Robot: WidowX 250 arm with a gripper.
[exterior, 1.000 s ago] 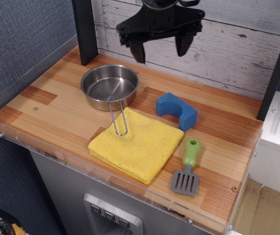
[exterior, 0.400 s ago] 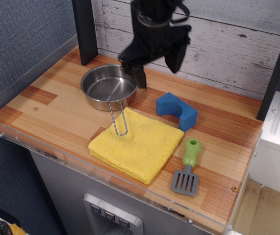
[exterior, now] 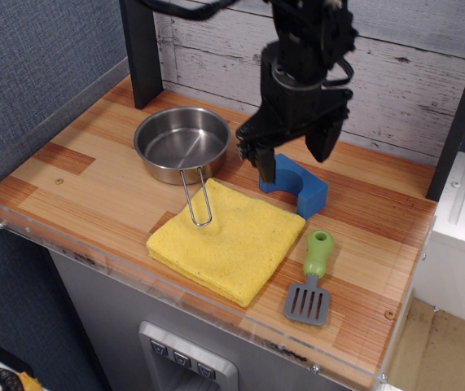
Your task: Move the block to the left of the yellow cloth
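Observation:
The blue block needs to be set down beside the yellow cloth (exterior: 225,237), so my gripper needs to grab the block by its middle, at the curved cutout, next.
The blue block (exterior: 300,187) with an arch notch lies on the wooden counter, just behind the right rear corner of the yellow cloth (exterior: 225,237). My black gripper (exterior: 294,156) hangs open right over the block, one finger at its left end, the other above its rear right side. The fingers straddle the block and hide part of its top. The cloth lies flat near the front edge of the counter.
A steel pan (exterior: 182,143) stands at the rear left, its wire handle resting on the cloth. A green-handled grey spatula (exterior: 312,279) lies to the right of the cloth. A clear acrylic rim (exterior: 20,232) edges the counter. A black post (exterior: 140,49) stands at the back left.
My gripper has moved right and down, from above the gap between the pan and the block to just over the blue block. It stays open. Nothing on the counter has moved.

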